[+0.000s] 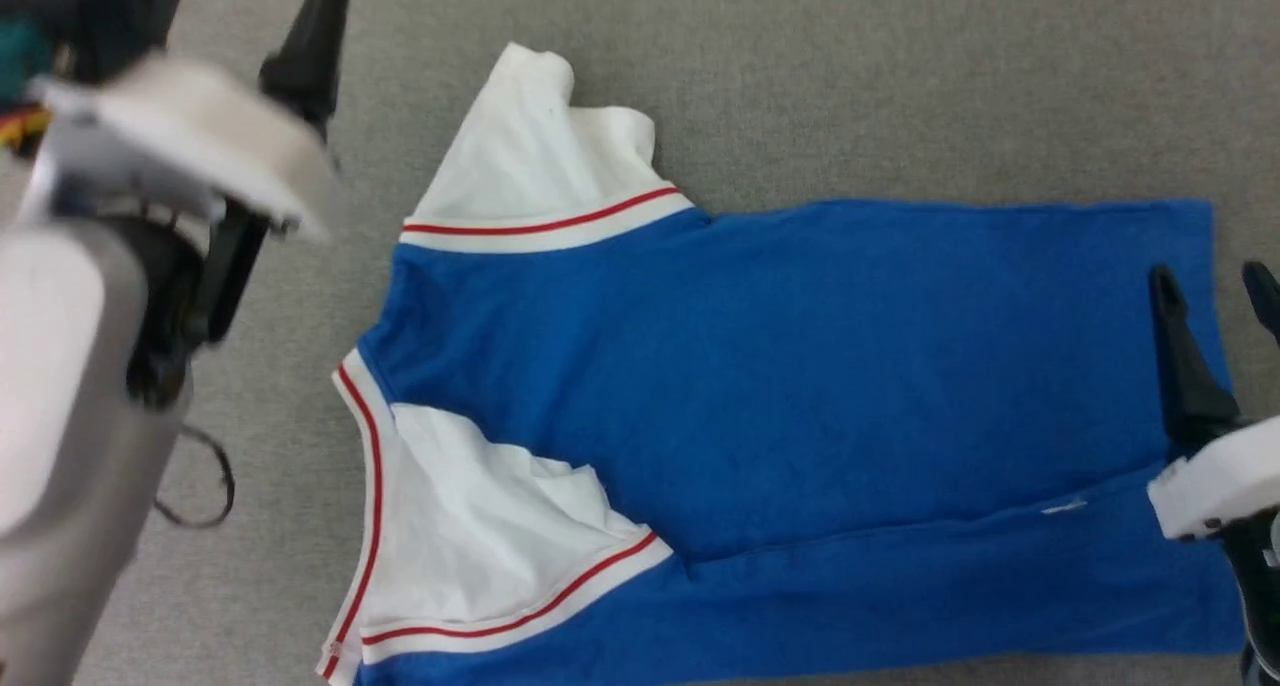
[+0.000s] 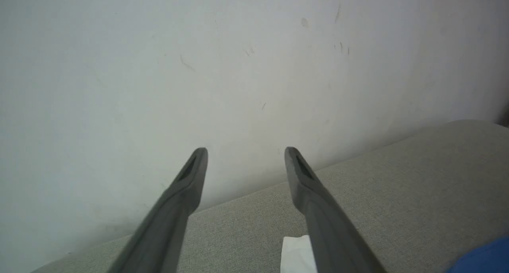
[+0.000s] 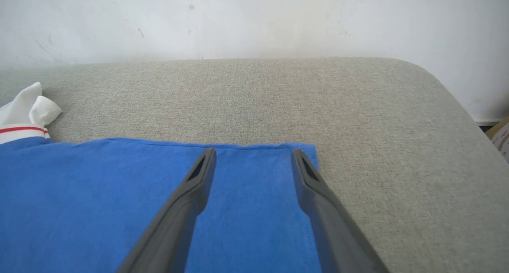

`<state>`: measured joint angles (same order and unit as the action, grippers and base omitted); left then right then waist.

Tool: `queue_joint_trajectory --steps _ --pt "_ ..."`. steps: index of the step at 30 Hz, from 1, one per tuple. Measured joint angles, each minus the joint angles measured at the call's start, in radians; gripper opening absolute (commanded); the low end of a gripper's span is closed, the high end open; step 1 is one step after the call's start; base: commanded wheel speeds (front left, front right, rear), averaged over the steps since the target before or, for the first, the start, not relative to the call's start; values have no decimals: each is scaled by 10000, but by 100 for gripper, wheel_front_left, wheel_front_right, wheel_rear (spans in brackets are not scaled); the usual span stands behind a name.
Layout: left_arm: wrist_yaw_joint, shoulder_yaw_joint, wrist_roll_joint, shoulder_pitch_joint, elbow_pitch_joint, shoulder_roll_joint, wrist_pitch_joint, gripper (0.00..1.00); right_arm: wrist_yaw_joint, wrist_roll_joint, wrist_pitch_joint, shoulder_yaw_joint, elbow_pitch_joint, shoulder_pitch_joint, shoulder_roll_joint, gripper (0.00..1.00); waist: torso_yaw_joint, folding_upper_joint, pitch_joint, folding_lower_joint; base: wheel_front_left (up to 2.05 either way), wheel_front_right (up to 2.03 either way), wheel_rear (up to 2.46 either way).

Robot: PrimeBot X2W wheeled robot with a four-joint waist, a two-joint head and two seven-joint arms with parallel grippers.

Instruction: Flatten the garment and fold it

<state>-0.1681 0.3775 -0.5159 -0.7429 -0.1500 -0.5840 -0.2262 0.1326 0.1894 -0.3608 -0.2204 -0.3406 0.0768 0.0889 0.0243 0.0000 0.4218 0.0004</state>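
Observation:
The garment's blue body lies flat, but its far white sleeve rises in folds. My left gripper should grab that sleeve's puckered tip next.
The garment lies spread on the grey cushioned surface, neck to the left and hem to the right, with a white sleeve at the far side and another at the near left. Its near long edge is folded over the body. My right gripper hovers open over the hem end; in the right wrist view the right gripper has its tips at the far hem corner of the garment, holding nothing. My left gripper is open and raised, pointing at the wall, with a white sleeve tip below it.
A white wall runs along the surface's far edge. The surface rounds off at its right corner, with a cardboard box beyond. A dark cable loop hangs by my left forearm.

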Motion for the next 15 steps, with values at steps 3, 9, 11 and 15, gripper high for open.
queue_joint_trajectory --steps 3,9,11,15 --pt "685 508 -31 -1223 970 226 -617 100 0 -19 138 295 35 321 10 100 -129 0 454 0 0 0 0" --pt "1864 1156 -690 -2160 2621 616 -1661 100 0 -4 359 571 151 690 19 100 -502 0 1207 -2 0 0 0" --pt "2034 1235 -894 -2260 3039 621 -1975 100 0 4 368 602 217 742 13 100 -656 0 1397 -2 0 0 0" --pt "2134 1296 -1141 -2290 3620 546 -2474 100 0 29 378 631 291 835 0 100 -968 0 1696 -3 0 0 0"
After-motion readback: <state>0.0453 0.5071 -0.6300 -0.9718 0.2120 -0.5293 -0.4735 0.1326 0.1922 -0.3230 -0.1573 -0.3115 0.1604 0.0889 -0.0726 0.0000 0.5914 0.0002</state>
